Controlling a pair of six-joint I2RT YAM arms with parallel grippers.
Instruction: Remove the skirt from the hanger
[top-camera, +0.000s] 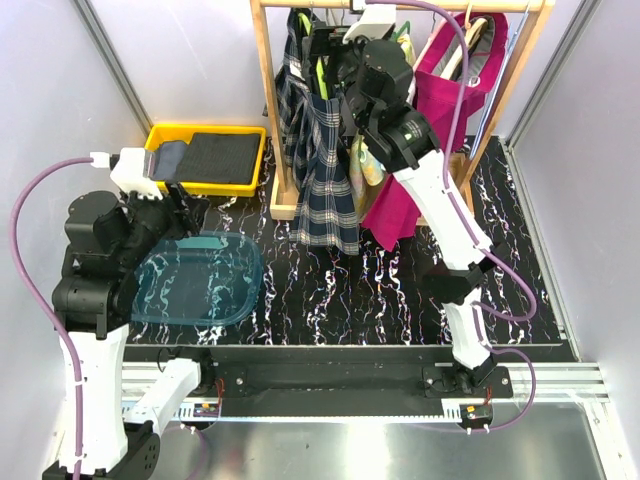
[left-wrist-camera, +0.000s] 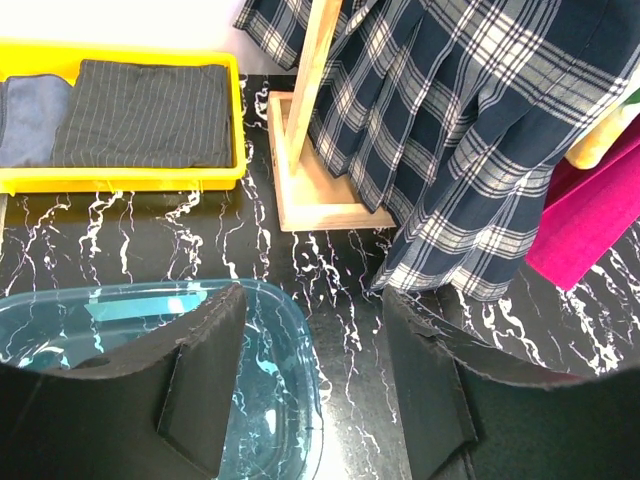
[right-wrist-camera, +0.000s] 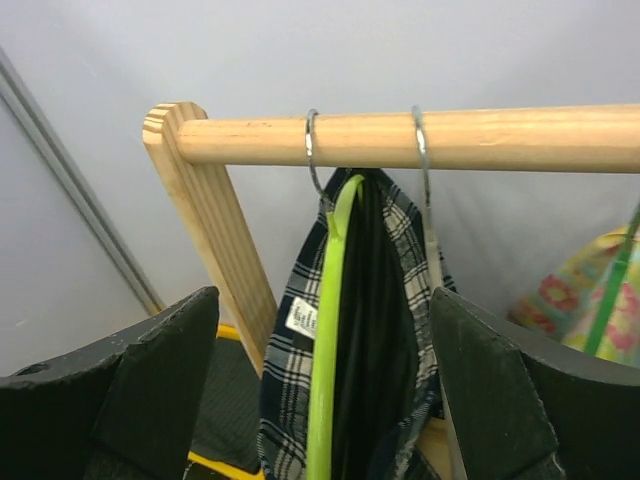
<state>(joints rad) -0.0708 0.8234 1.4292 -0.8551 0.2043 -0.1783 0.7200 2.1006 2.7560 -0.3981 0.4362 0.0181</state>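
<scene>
My right gripper should move about 8 cm down and about 5 cm outward, toward the neck of the lime green hanger, before closing on it, as the fingers stop short in the right wrist view.
A navy plaid skirt (top-camera: 322, 165) hangs on a lime green hanger (right-wrist-camera: 335, 330) from the wooden rack's rail (right-wrist-camera: 400, 140). It also shows in the left wrist view (left-wrist-camera: 470, 130). My right gripper (top-camera: 332, 52) is open, high up by the rail, its jaws spread but still short of the skirt's waistband (right-wrist-camera: 400, 330) and the hanger, not touching them. My left gripper (left-wrist-camera: 312, 385) is part open and empty, high over the marbled table beside the blue lid, apart from the skirt's hem.
A yellow tray (top-camera: 205, 160) with folded dark cloth sits at the back left. A clear blue tub lid (top-camera: 200, 280) lies by my left gripper. A magenta garment (top-camera: 440, 120) and a floral one (right-wrist-camera: 585, 300) hang to the right. The rack's wooden post (top-camera: 268, 110) and base (left-wrist-camera: 325, 205) stand near.
</scene>
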